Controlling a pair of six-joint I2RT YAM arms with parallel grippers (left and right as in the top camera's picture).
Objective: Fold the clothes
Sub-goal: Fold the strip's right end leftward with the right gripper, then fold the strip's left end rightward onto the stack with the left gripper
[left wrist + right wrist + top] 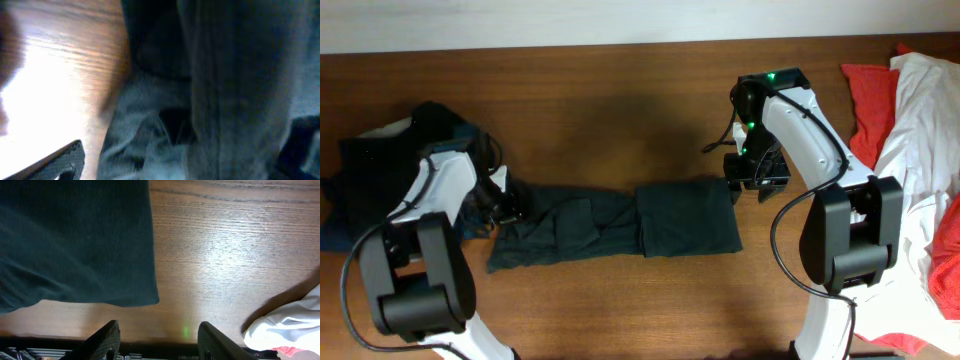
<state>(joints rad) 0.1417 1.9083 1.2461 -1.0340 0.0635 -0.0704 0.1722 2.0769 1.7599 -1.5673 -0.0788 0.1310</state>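
The dark teal garment needs to be folded over the neat rectangle (687, 218), so my left gripper will next grab the garment by its crumpled end (518, 243), opposite that rectangle.
A dark teal garment (610, 225) lies stretched left to right across the wooden table, its right part folded into a neat rectangle (687, 218). My left gripper (506, 208) is low over the garment's crumpled left end. In the blurred left wrist view the cloth (220, 90) covers the middle and right of the frame and the fingers stand wide apart with cloth between them. My right gripper (756, 172) is open and empty just past the folded right edge. In the right wrist view its fingers (162, 341) hover over bare wood beside the garment's corner (75, 240).
A heap of dark clothes (380, 165) lies at the far left of the table. A pile of red and white clothes (920, 110) lies at the right edge; a white bit of it shows in the right wrist view (287, 325).
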